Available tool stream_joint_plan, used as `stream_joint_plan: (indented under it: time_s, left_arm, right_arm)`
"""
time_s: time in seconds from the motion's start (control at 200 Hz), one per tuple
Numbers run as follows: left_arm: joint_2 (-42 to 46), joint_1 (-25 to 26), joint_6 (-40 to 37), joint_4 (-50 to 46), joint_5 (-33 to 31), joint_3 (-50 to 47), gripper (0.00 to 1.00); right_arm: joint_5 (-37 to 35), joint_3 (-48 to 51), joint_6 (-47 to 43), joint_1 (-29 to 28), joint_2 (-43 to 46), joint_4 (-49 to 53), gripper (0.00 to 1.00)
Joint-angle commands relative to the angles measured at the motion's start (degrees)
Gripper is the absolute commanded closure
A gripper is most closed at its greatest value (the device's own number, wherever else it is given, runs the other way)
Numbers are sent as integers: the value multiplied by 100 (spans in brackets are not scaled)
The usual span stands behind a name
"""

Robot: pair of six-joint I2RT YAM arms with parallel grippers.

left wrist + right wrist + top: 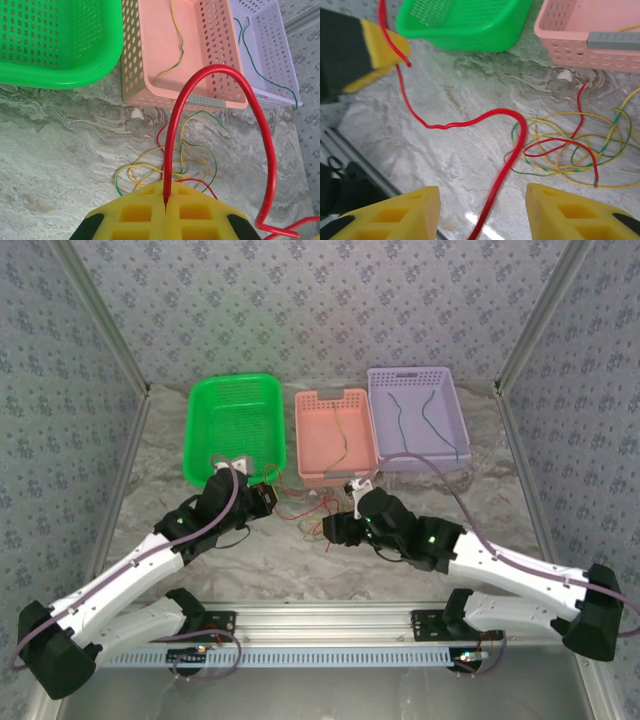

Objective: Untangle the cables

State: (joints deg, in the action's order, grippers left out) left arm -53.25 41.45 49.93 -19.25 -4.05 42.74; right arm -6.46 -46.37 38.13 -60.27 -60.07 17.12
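The red cable (332,501) (496,197) will be pulled out untangled, so next my right gripper will grab it by its loose part, away from where the left gripper holds.
My left gripper (166,196) is shut on a thick-looking red cable (220,68) that arches up from its yellow pads and drops to the right. Beyond it, a tangle of red, yellow and green cables (172,167) lies on the marbled table. From above, the left gripper (266,497) and right gripper (331,529) face each other across the tangle (303,515). My right gripper (482,215) is open. The same red cable (496,197) runs loose and blurred between its fingers (422,212), leading up to the left gripper's pad (382,47).
Three baskets stand behind the tangle: a green one (235,425), a pink one (310,445) with a yellow-green cable (176,47) inside, and a purple one (450,415) with thin green cables (250,55). Patterned walls close in the sides and back.
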Motion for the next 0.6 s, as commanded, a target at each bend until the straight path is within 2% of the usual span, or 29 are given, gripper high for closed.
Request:
stream_joint_plan:
  time_s: [0.0, 0.11, 0.215, 0.32, 0.455, 0.595]
  left_arm:
    - [51, -26, -186, 237, 106, 285, 100]
    - [-18, -35, -492, 211, 140, 483, 100]
    - [-151, -27, -803, 300, 102, 634, 100]
    - [-254, -28, -946, 663, -122, 645, 100]
    - [-329, -30, -1048, 1617, -517, 397, 100]
    - [-388, -8, -1008, 2630, -833, 62, 100]
  right_arm:
    - [-698, -350, 4, -144, -13, 281, 50]
    - [-1454, -320, -152, -448, 597, 554, 41]
    - [-1586, -453, -42, -494, 1140, 731, 39]
    - [-1607, -750, 531, -497, 1192, 700, 40]
    - [-1358, -625, 1794, -435, 951, -592, 37]
    - [-1208, -767, 3097, -380, 271, -1601, 36]
